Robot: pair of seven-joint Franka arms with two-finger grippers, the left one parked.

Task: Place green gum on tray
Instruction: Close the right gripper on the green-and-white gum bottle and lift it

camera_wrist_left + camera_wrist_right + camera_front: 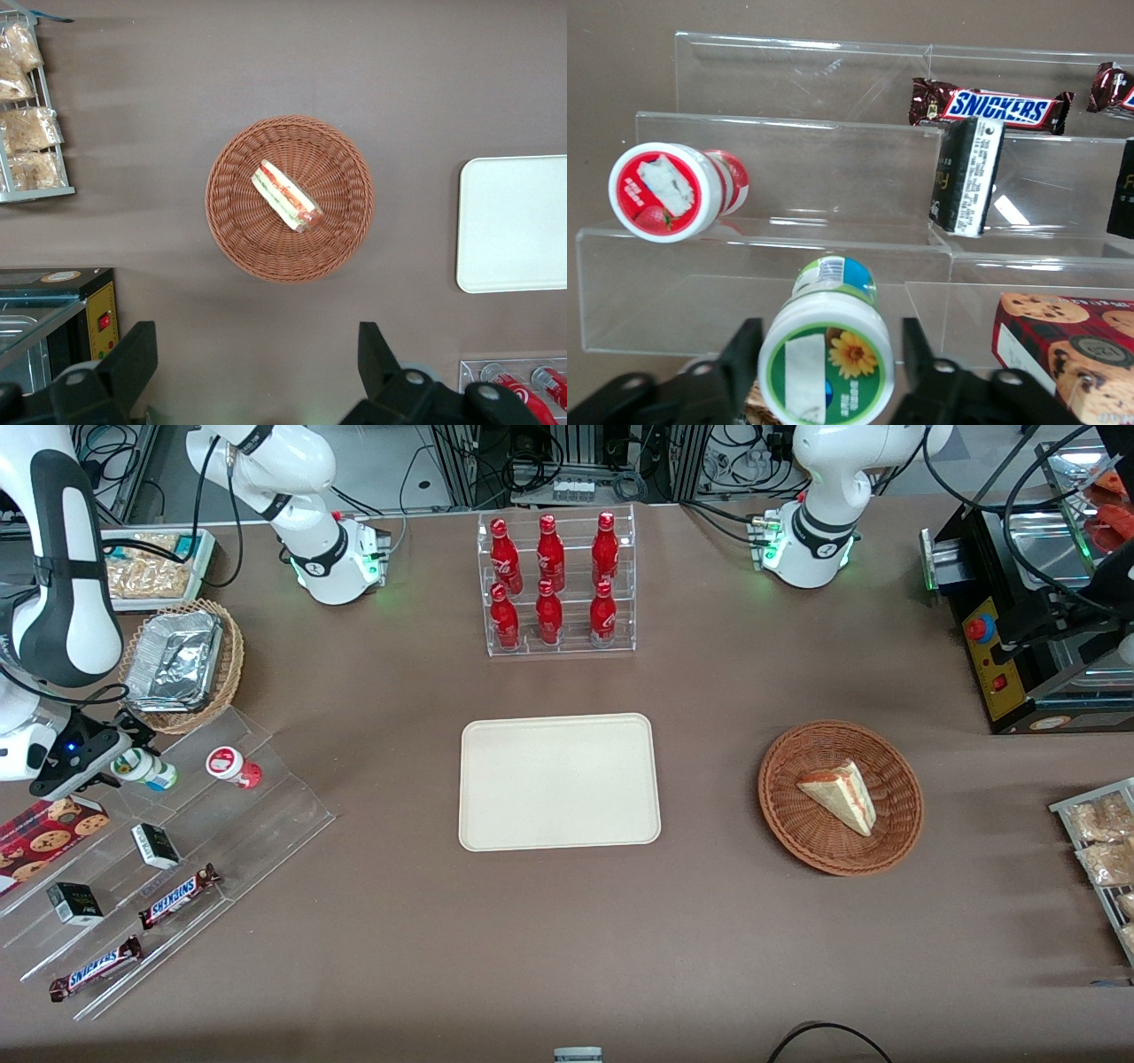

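My right gripper picks up the green gum by its white lid (826, 354) next, to put the green gum on the tray.
The green gum (152, 772) stands upright on the top step of a clear acrylic stand (266, 815), its green-and-white lid (827, 369) with an orange flower facing the wrist camera. My right gripper (120, 760) is at that lid, open. One finger (742, 354) stands on each side of the lid, with a small gap on one side. The similar red-lidded bottle (232, 766) lies beside it on the same stand. The cream tray (560, 781) lies flat at the table's middle, well toward the parked arm from the gum, with nothing on it.
The stand also holds Snickers bars (177, 895), black boxes (155, 845) and a cookie box (49, 834). A wicker basket with a foil pan (177, 664) sits close by the arm. A rack of red bottles (554, 584) and a basket with a sandwich (840, 797) stand around the tray.
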